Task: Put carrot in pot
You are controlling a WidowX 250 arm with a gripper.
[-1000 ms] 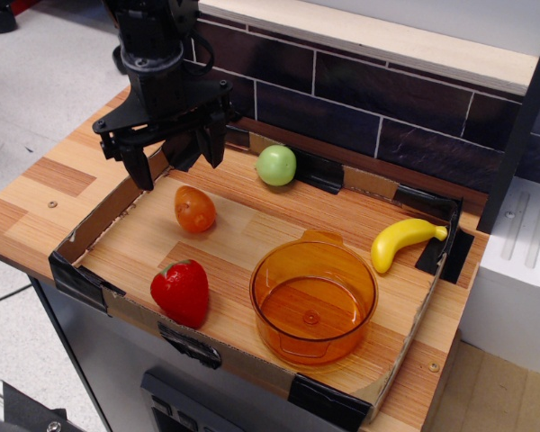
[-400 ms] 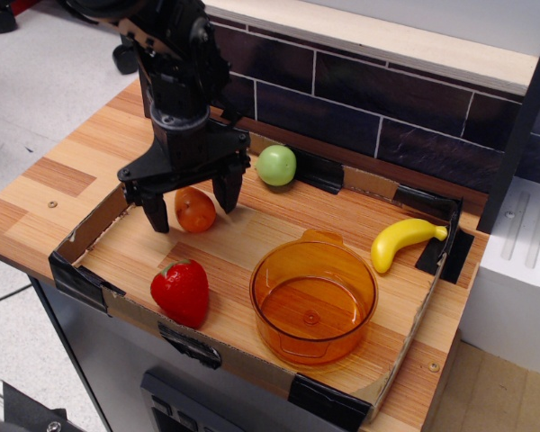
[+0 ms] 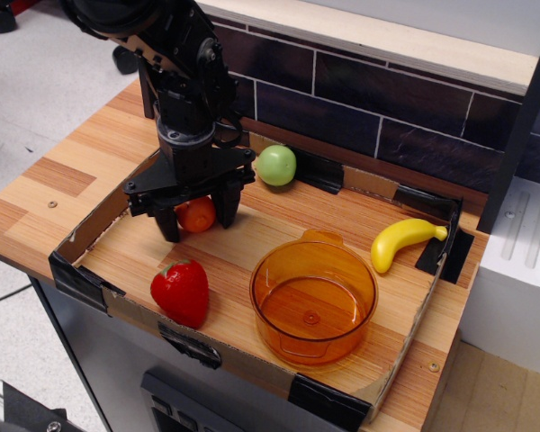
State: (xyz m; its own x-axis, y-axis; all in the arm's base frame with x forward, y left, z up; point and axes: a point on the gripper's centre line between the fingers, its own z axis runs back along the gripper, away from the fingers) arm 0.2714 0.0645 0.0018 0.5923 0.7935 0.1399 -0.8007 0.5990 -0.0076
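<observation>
My gripper will next take hold of the small orange carrot by its rounded body [image 3: 197, 215], so that it can put the carrot in the amber pot [image 3: 313, 299].
The carrot [image 3: 196, 214] is a small glossy orange toy lying on the tray floor at the left. My black gripper [image 3: 198, 221] has come down over it, one finger on each side. The jaws stand open around it, close to its sides, and I cannot tell if they touch it. The gripper's body hides the carrot's top. The pot [image 3: 313, 301] is a round translucent amber pot with a tab handle, standing upright and empty at the tray's front right, well apart from the gripper.
A red strawberry-like toy [image 3: 182, 292] lies at the tray's front left. A green ball [image 3: 276, 165] sits at the back, a yellow banana [image 3: 402, 240] at the right. A low cardboard wall [image 3: 97, 227] with black tape rims the tray. A dark tiled wall stands behind.
The gripper moved right and down from the tray's back-left corner onto the carrot, and its fingers have drawn closer together around it. The carrot has not moved.
</observation>
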